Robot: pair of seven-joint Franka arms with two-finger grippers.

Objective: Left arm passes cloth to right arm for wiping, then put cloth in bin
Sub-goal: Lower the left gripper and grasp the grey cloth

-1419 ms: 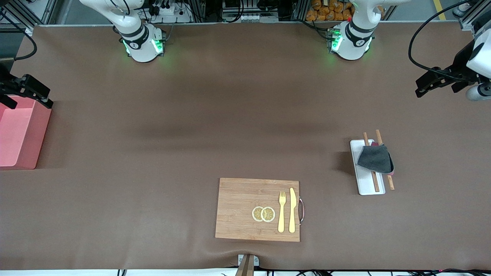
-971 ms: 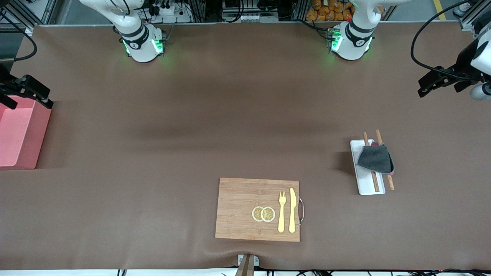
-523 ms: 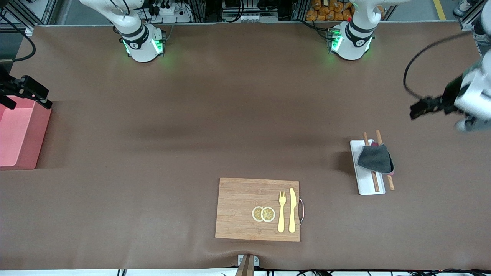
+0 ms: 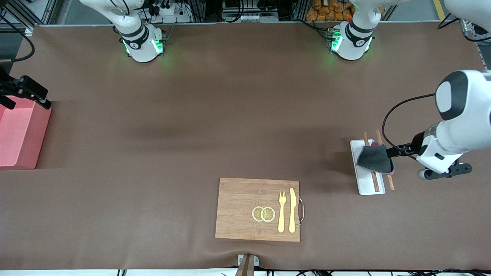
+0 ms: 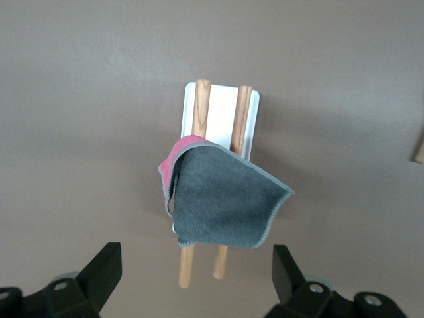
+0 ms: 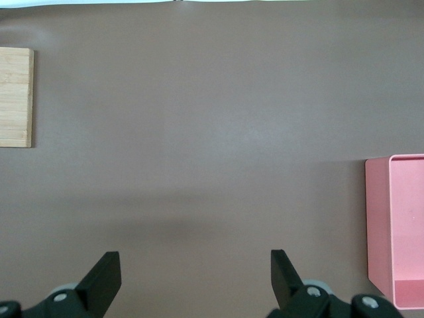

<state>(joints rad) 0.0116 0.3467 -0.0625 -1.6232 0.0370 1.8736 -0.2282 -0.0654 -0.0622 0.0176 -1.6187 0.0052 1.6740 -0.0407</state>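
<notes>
The left gripper grabs the cloth by its dark grey part (image 5: pixel 217 215) next, to pass it over for wiping with its magenta-red edge (image 5: pixel 177 149) free.
The cloth (image 4: pixel 375 159), dark grey with a magenta-red edge showing, lies draped over two wooden sticks (image 4: pixel 374 181) on a white tray (image 4: pixel 362 183). My left gripper (image 4: pixel 396 151) hangs open just beside the cloth, toward the left arm's end of the table. In the left wrist view the cloth (image 5: pixel 222 202) lies ahead of my open gripper (image 5: pixel 195 270), with nothing between the fingers. My right gripper (image 4: pixel 30 93) waits open and empty over the edge of the pink bin (image 4: pixel 17 134). The right wrist view shows my open gripper (image 6: pixel 192 271) and the bin (image 6: pixel 397 225).
A wooden board (image 4: pixel 238 209) near the front edge carries two lemon slices (image 4: pixel 263 214), a yellow fork (image 4: pixel 282 211) and a yellow knife (image 4: pixel 292 210). The board's corner shows in the right wrist view (image 6: pixel 14 96). The arm bases stand along the back edge.
My left arm has swung from the table's end down toward the cloth, bringing the open gripper right beside it. The right arm and the cloth have not moved.
</notes>
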